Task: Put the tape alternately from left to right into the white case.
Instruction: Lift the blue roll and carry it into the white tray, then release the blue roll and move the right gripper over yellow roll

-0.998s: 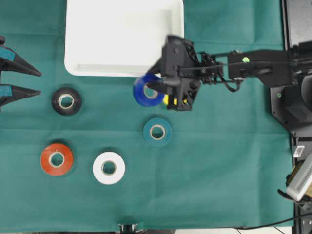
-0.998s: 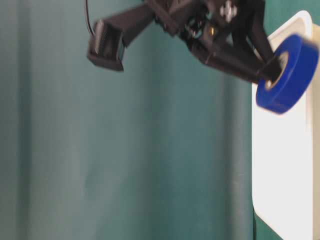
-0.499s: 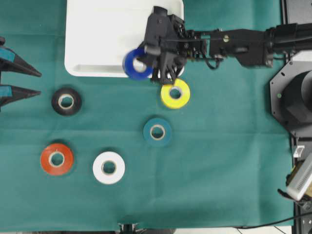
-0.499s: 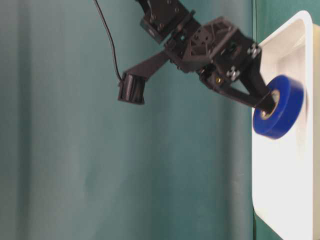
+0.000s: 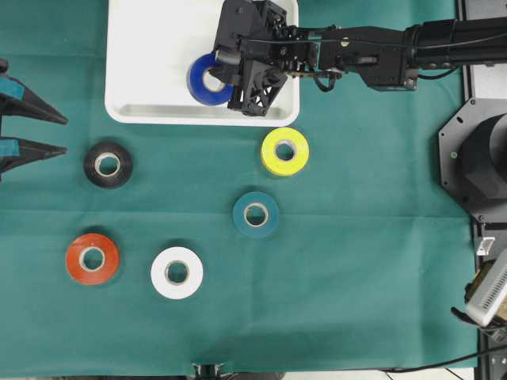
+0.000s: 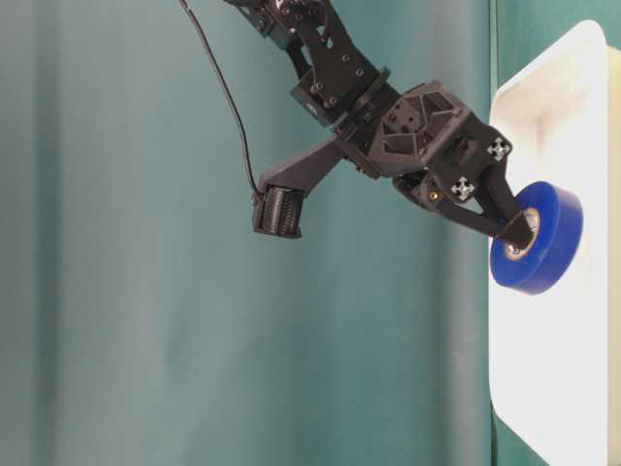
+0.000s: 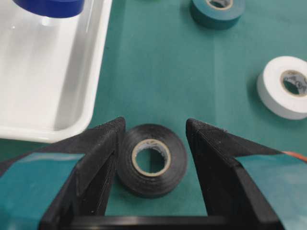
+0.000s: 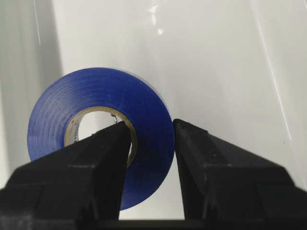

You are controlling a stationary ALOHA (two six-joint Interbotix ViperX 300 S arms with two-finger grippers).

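Note:
The robot's right gripper needs to let go of the blue tape now: the blue tape's edge [image 5: 204,100] [image 8: 34,129] is inside the case's front rim and over the case's bottom, so the tape would settle there.
My right gripper [image 5: 227,79] is shut on the blue tape [image 5: 198,84], one finger through its core, and holds it tilted above the floor of the white case [image 5: 150,47]. From table level the blue tape [image 6: 548,243] hangs off the gripper [image 6: 519,233] just over the case [image 6: 553,379]. The right wrist view has the blue tape [image 8: 148,105] pinched in the gripper [image 8: 151,132]. My left gripper [image 5: 62,133] stands open at the left edge. The black tape [image 7: 177,158] lies on the cloth ahead of the left gripper [image 7: 153,127], untouched.
On the green cloth lie the black [image 5: 90,165], red [image 5: 75,259], white [image 5: 161,273], teal [image 5: 241,214] and yellow [image 5: 269,152] rolls. The case's near rim [image 7: 48,132] lies just right of the left gripper's fingers. A dark robot base [image 5: 475,158] stands at the right.
My right gripper has carried the blue tape up and to the left, from over the cloth by the case's edge to over the case, uncovering the yellow roll. The left gripper has stayed still.

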